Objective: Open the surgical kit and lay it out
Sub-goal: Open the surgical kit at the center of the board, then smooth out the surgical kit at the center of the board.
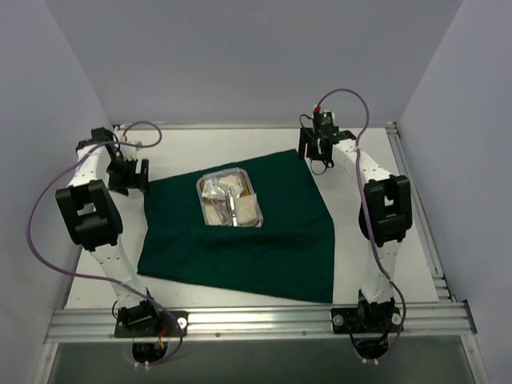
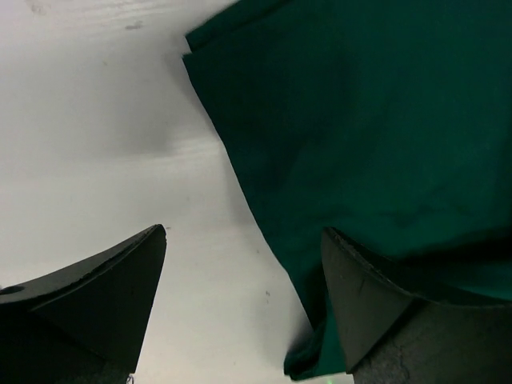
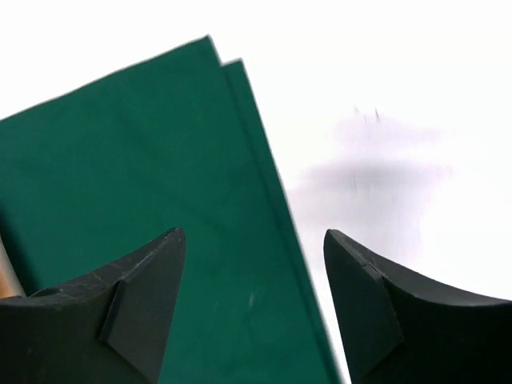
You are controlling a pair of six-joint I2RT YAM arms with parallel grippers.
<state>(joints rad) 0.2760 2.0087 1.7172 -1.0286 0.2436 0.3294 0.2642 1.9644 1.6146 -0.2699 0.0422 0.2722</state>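
Note:
My left gripper is going to pinch the dark green cloth's side edge (image 1: 147, 190) (image 2: 213, 109) near its far corner next, and then it can pull and lay out the cloth.
The surgical kit's dark green cloth (image 1: 240, 240) lies spread flat on the white table. A steel tray (image 1: 199, 190) sits on its far middle, holding a crinkled clear packet (image 1: 214, 189), pale gauze pads (image 1: 246, 213) and a thin silver tool. My left gripper (image 1: 128, 173) hovers open at the cloth's far left corner. In the left wrist view that gripper (image 2: 243, 232) straddles the edge of the cloth (image 2: 360, 120), gripping nothing. My right gripper (image 1: 318, 149) is open at the far right corner. In the right wrist view it (image 3: 254, 233) hangs over the edge of the two-layered cloth (image 3: 144, 160).
Grey walls close in the table on three sides. An aluminium rail (image 1: 256, 320) runs along the near edge with both arm bases bolted to it. Another rail (image 1: 416, 200) lines the right side. Purple cables loop from each arm.

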